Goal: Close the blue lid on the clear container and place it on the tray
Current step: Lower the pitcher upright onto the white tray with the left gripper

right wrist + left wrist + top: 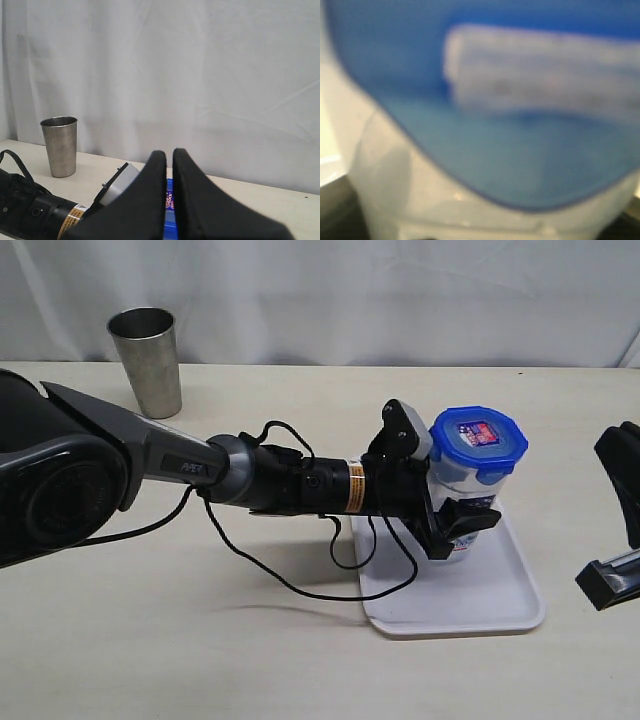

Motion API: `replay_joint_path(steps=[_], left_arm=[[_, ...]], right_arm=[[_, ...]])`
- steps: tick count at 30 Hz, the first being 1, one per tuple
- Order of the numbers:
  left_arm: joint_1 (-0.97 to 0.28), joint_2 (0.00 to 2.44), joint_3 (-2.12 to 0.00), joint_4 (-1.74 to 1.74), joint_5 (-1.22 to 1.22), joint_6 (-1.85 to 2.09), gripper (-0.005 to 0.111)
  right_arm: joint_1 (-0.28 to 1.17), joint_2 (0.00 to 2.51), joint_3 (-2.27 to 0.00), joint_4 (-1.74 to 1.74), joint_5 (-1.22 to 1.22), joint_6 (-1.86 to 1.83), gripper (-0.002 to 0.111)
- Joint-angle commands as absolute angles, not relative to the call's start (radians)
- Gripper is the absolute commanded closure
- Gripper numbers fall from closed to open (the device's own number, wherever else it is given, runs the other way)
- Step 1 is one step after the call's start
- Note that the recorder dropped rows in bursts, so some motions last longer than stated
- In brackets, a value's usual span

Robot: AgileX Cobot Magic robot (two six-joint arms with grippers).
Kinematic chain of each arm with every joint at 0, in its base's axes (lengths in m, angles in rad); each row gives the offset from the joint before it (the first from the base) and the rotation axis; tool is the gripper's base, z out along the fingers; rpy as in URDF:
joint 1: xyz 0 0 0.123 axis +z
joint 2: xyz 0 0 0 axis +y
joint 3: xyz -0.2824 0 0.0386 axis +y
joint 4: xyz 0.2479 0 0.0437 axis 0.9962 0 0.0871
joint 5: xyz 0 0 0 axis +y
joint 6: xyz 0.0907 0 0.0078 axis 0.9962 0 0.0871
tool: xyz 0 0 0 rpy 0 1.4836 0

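Note:
The base of the clear container is upright on the white tray (480, 602), inside the tray's rim, so my left gripper can let go.
The clear container (447, 476) stands upright on the back part of the white tray (480, 602), with the blue lid (479, 443) sitting on its top. My left gripper (455, 522) reaches in from the left and is shut on the container's lower body, a black finger on each side. The left wrist view is filled by a blurred close-up of the container (420, 200) and its blue lid. My right gripper (169, 152) is shut and holds nothing. It hangs at the right edge of the exterior view, apart from the tray. A sliver of the lid (170, 225) shows between its fingers.
A tapered steel cup (147, 360) stands at the back left of the beige table, also seen as a steel cup (59, 145) in the right wrist view. A black cable (300, 585) loops down from the left arm onto the table. A white curtain closes the back.

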State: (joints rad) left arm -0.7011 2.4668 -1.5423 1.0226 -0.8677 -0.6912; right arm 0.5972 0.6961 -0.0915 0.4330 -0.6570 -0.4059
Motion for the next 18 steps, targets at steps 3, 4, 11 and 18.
replay_joint_path(steps=[3, 4, 11, 18], left_arm=[[-0.705, 2.463, -1.549, 1.008, -0.895, -0.682, 0.106], [-0.705, 2.463, -1.549, 1.008, -0.895, -0.682, 0.105], [-0.705, 2.463, -1.549, 1.019, -0.9, -0.676, 0.038], [-0.703, 2.463, -1.549, 1.014, -0.879, -0.681, 0.008]], right_arm=[[0.595, 0.691, -0.087, 0.433, -0.654, -0.411, 0.103], [0.595, 0.691, -0.087, 0.433, -0.654, -0.411, 0.103], [0.595, 0.691, -0.087, 0.433, -0.654, -0.411, 0.103], [0.595, 0.691, -0.087, 0.433, -0.654, -0.411, 0.103]])
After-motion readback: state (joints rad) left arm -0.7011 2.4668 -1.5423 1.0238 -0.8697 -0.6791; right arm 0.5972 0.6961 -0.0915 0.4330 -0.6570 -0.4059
